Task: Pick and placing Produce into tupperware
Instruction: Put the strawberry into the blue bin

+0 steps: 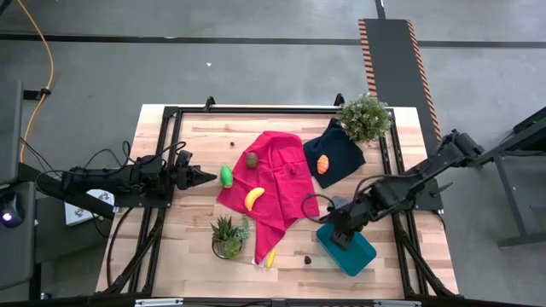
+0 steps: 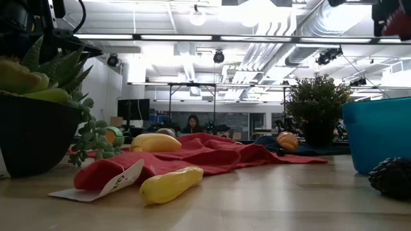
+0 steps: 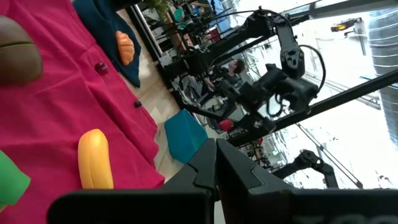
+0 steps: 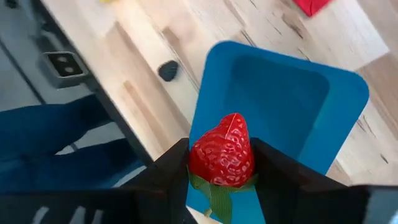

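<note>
The red strawberry above the teal tupperware's rim would fall if my right gripper opened now; I'll lower it first.
My right gripper (image 4: 221, 150) hangs over the teal tupperware (image 4: 292, 93), shut on a red toy strawberry (image 4: 224, 146). In the high view it (image 1: 341, 232) is above the tub (image 1: 351, 254) at the near right. A banana (image 1: 254, 198) and a brown piece (image 1: 252, 159) lie on the red cloth (image 1: 273, 183). The green piece (image 1: 226, 176) rests on the table beside the cloth, and the orange piece (image 1: 323, 164) lies on the navy cloth (image 1: 337, 152). Another banana (image 1: 270, 257) lies near the front edge. My left gripper (image 1: 205, 177) waits shut at the left. My right gripper pinches the strawberry by its two opposite sides (image 4: 198, 160) between its two fingers. The fingers come from above, slanting down. The strawberry is lifted clear over the tub's open top, its tip pointing away from the wrist and its green leaves (image 4: 217, 196) toward it.
A leafy potted plant (image 1: 364, 117) stands at the far right and a succulent pot (image 1: 228, 236) at the near middle. A small dark lump (image 1: 307, 255) lies on the wood just left of the tub. Bare wood (image 1: 192, 136) shows at the far left.
</note>
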Available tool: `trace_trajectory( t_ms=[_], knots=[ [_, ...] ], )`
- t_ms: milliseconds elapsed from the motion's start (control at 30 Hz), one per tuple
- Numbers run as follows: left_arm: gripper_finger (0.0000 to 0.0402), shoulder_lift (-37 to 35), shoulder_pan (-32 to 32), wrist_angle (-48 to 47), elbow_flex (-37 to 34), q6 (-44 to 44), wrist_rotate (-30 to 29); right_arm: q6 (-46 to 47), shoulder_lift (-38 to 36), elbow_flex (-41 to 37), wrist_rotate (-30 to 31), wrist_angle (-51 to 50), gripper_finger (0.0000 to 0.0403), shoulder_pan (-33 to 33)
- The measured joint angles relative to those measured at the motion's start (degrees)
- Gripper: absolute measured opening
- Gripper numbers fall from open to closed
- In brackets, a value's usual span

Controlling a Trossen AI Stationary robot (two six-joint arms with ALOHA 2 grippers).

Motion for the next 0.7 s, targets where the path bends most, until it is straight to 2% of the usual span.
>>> trace_trajectory(
  t_ms=[167, 400, 700],
  knots=[
    [0.0001, 0.0, 0.0, 0.0, 0.0, 0.0, 0.0, 3.9, 3.8, 0.0, 0.3, 1.0, 0.0134, 0.1],
    [0.0001, 0.0, 0.0, 0.0, 0.0, 0.0, 0.0, 10.7, 8.1, 0.0, 3.8, 1.9, 0.0134, 0.1],
    [0.0001, 0.0, 0.0, 0.0, 0.0, 0.0, 0.0, 15.4, 12.0, 0.0, 3.6, 2.5, 0.0134, 0.1]
  ],
)
